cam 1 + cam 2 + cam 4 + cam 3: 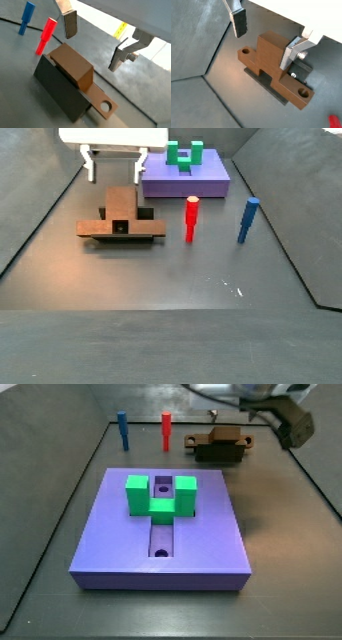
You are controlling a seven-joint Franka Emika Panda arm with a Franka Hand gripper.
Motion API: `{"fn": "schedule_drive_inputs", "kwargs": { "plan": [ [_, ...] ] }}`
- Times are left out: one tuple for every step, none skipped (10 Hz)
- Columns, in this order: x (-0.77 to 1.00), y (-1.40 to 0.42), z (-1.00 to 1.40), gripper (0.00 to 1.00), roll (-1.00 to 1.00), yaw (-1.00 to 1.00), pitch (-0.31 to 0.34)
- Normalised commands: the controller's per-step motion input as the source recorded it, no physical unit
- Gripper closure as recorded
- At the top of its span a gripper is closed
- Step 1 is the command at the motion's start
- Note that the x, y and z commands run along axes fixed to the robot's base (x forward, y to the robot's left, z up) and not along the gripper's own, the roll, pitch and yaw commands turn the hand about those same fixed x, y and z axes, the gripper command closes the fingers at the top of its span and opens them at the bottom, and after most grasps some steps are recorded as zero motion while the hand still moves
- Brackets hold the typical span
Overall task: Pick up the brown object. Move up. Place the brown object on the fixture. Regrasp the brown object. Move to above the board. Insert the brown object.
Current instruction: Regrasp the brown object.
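Note:
The dark fixture (218,454) (59,92) supports the brown object's holed base, whose ends stick out past it, and my gripper should next take hold of the flat sides of the object's raised middle block.
The brown object (72,64) is a T-shaped reddish-brown piece with round holes near its ends. It rests on the small dark fixture (59,92), and shows in a wrist view (271,54) and in both side views (218,440) (120,213). My gripper (93,51) is open and empty. It hangs above the brown object, with the fingers (239,25) spread to either side and apart from it. The gripper (290,422) also shows in both side views (115,173). The lavender board (120,544) carries a green U-shaped block (160,494) over its groove.
A red peg (191,220) and a blue peg (249,220) stand upright on the floor beside the fixture, and both show in a wrist view (47,35) (26,18). Grey walls ring the floor. The board (201,178) lies beyond the fixture.

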Motion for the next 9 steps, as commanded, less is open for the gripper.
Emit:
{"fn": "schedule_drive_inputs", "kwargs": {
  "plan": [
    [0.0,-0.01,-0.17,0.0,0.37,0.11,0.0],
    [-0.05,-0.03,-0.12,0.0,0.23,0.1,-0.006],
    [-0.01,-0.04,-0.12,0.0,0.0,0.11,-0.02],
    [0.04,-0.07,-0.14,0.0,-0.02,0.18,-0.046],
    [0.0,-0.09,-0.21,0.0,-0.05,0.24,-0.134],
    [0.0,-0.05,-0.25,0.0,-0.04,0.28,-0.143],
    [0.0,-0.01,-0.23,0.0,-0.02,0.29,-0.111],
    [0.0,0.0,-0.21,0.0,0.0,0.26,-0.094],
    [0.0,0.0,-0.18,0.0,0.0,0.24,-0.04]
  ]
}}
